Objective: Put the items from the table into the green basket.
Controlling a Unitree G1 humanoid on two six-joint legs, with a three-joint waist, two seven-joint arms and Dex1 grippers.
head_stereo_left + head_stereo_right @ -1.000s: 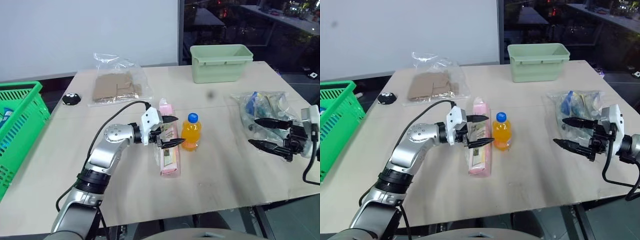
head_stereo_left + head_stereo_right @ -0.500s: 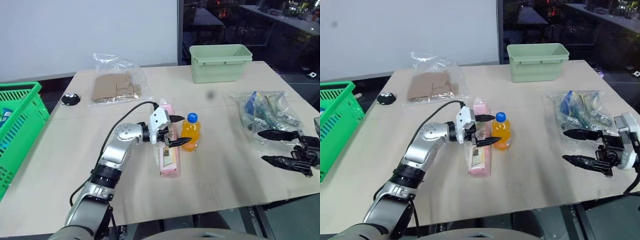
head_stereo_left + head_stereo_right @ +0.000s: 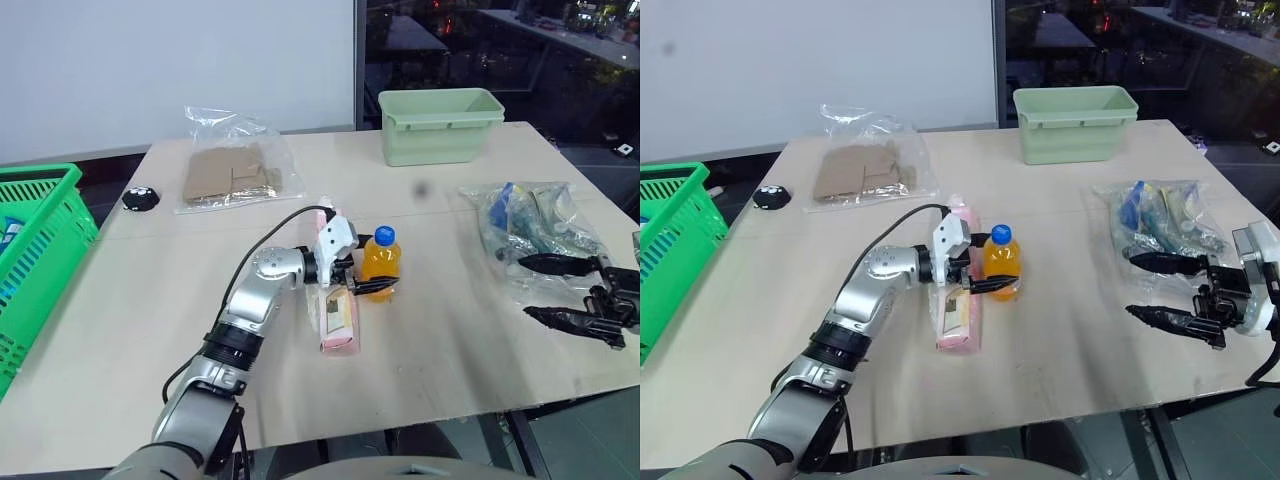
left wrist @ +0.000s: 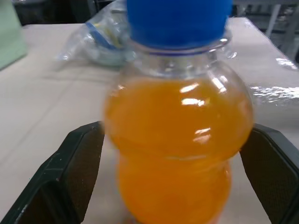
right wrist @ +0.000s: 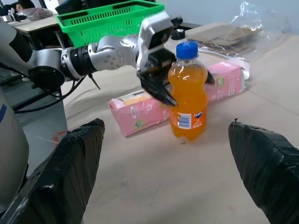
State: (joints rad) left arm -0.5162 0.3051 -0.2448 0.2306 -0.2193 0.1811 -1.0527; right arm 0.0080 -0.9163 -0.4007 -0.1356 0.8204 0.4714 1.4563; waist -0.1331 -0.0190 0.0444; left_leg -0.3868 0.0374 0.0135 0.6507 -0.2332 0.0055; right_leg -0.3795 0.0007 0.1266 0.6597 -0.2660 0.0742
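Observation:
My left gripper closes next, since both fingers stand beside the orange bottle's rounded middle [image 3: 382,262], below its blue cap [image 3: 384,236]. Closing now would catch the bottle.
The small orange-drink bottle [image 3: 382,262] with a blue cap stands upright mid-table. My left gripper [image 3: 368,276] is open, one finger [image 4: 70,172] on each side of the bottle [image 4: 177,130]; I cannot tell whether the pads touch it. The long pink-and-green snack packet [image 3: 340,322] lies flat just under that wrist. The crinkly clear bag [image 3: 530,218] lies at the right. My right gripper [image 3: 524,287] hangs open and empty just in front of it. The green basket [image 3: 40,250] stands off the table's [image 3: 440,360] left edge.
A pale green tub [image 3: 440,125] sits at the far right of the table. A clear bag holding brown cardboard [image 3: 232,170] lies at the far left, with a small black object [image 3: 140,197] beside it. The table's near edge runs close below the right gripper.
My left gripper has slid right along the snack packet until its fingers straddle the bottle. My right gripper has drawn back a little from the clear bag toward the table's near edge.

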